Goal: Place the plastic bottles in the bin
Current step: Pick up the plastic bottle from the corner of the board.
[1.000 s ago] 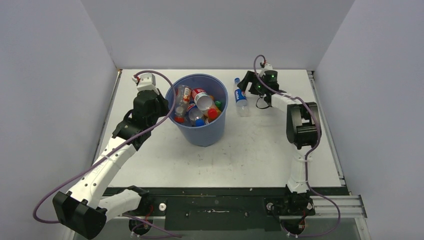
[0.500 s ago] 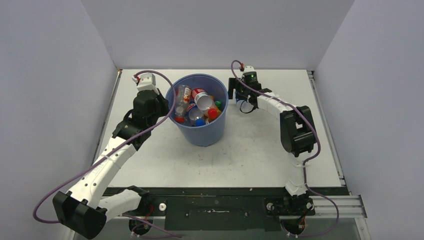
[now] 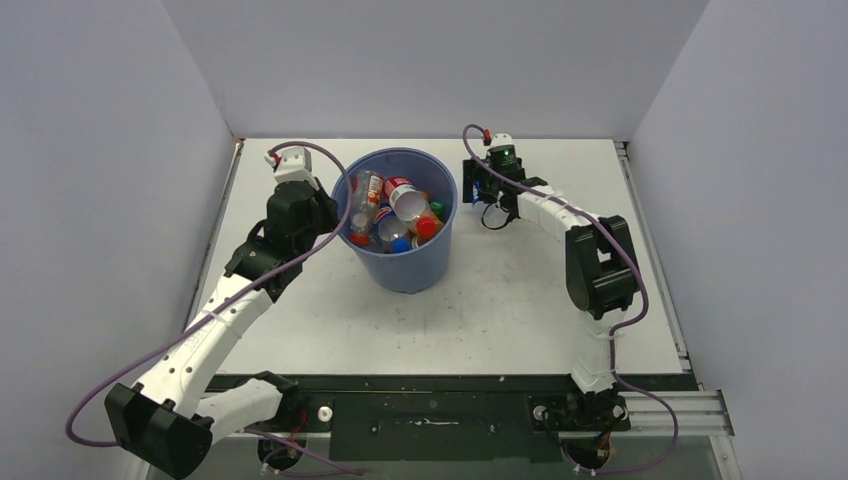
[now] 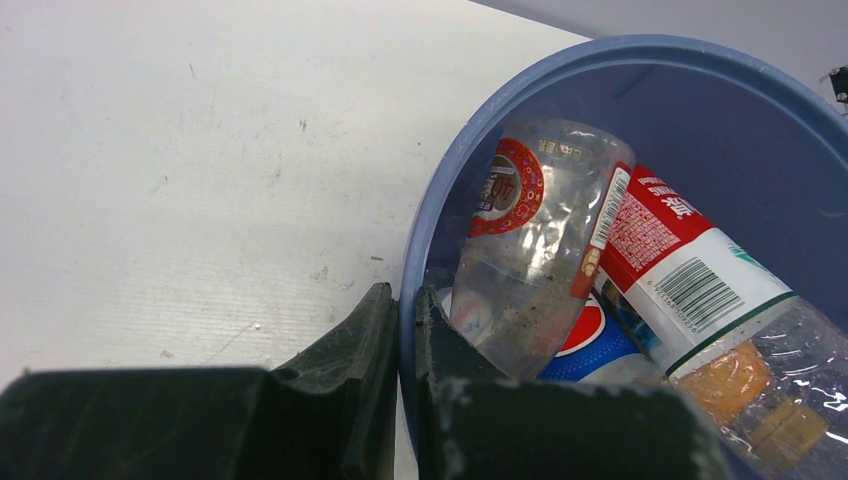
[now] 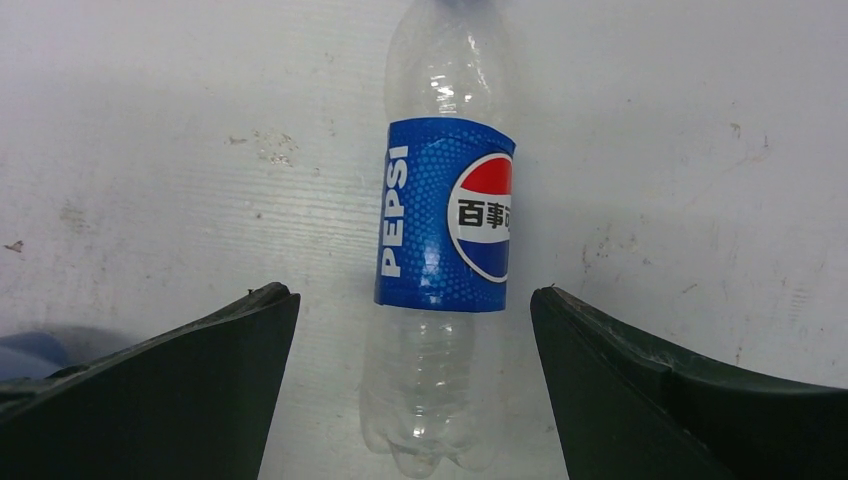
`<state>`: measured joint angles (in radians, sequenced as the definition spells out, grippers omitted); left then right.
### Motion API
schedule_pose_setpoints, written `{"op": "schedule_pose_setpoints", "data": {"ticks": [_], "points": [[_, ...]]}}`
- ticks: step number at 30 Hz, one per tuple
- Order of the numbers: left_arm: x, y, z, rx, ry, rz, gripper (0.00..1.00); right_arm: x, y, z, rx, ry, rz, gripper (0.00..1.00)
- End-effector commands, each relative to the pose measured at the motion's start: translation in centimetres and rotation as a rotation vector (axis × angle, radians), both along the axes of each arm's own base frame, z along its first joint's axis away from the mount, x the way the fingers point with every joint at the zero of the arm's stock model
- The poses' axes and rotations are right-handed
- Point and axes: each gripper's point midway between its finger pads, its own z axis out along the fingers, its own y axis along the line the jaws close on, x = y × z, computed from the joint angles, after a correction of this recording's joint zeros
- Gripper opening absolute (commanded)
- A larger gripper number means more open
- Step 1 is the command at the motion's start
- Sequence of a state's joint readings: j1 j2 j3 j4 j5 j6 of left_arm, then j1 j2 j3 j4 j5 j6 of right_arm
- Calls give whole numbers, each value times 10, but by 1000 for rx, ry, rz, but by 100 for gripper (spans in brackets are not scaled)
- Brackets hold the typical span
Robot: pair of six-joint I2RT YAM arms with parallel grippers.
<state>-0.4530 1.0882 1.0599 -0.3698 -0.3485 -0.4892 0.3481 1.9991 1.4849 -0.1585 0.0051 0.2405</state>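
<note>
My right gripper will next take the blue-labelled Pepsi bottle [image 5: 423, 385], which should go into the blue bin that my left gripper is holding by the rim.
The blue bin [image 3: 405, 268] stands mid-table and holds several plastic bottles [image 3: 398, 208], clear with red or blue labels; they also show in the left wrist view [image 4: 560, 230]. My left gripper [image 4: 405, 320] is shut on the bin's rim [image 4: 620, 50], one finger outside and one inside, at the bin's left side [image 3: 335, 215]. A clear bottle with a blue Pepsi label [image 5: 445, 225] lies on the table right of the bin. My right gripper [image 5: 410, 292] is open above it, one finger on each side of its lower half, not touching. In the top view the right gripper [image 3: 484, 188] hides that bottle.
The white table [image 3: 500, 300] has grey walls on the left, back and right. The right arm's cable [image 3: 470, 135] loops just behind the bin's right rim. A metal rail [image 3: 655, 260] runs along the table's right edge.
My right gripper has swung left from beside the lying bottle to over it and now straddles it. The left arm and the bin have not moved.
</note>
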Motion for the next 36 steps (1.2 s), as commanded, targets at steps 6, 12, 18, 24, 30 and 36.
{"op": "schedule_pose_setpoints", "data": {"ticks": [6,12,18,24,30,36], "points": [[-10,-22,-32,43,143,-101,0,-6,-6,-30,-39,56,-13,90],[-9,-36,-25,62,133,-120,0,-13,-5,-53,-29,104,-11,96],[-8,-39,-25,76,136,-115,0,-17,-6,-62,7,135,-19,82],[-6,-38,-22,77,133,-105,9,-21,-16,-49,43,90,-59,51],[-2,-40,-20,79,132,-103,25,-31,-35,-12,86,-10,-147,42],[-1,-48,-12,43,116,-121,51,-46,-49,38,169,-131,-215,42]]}}
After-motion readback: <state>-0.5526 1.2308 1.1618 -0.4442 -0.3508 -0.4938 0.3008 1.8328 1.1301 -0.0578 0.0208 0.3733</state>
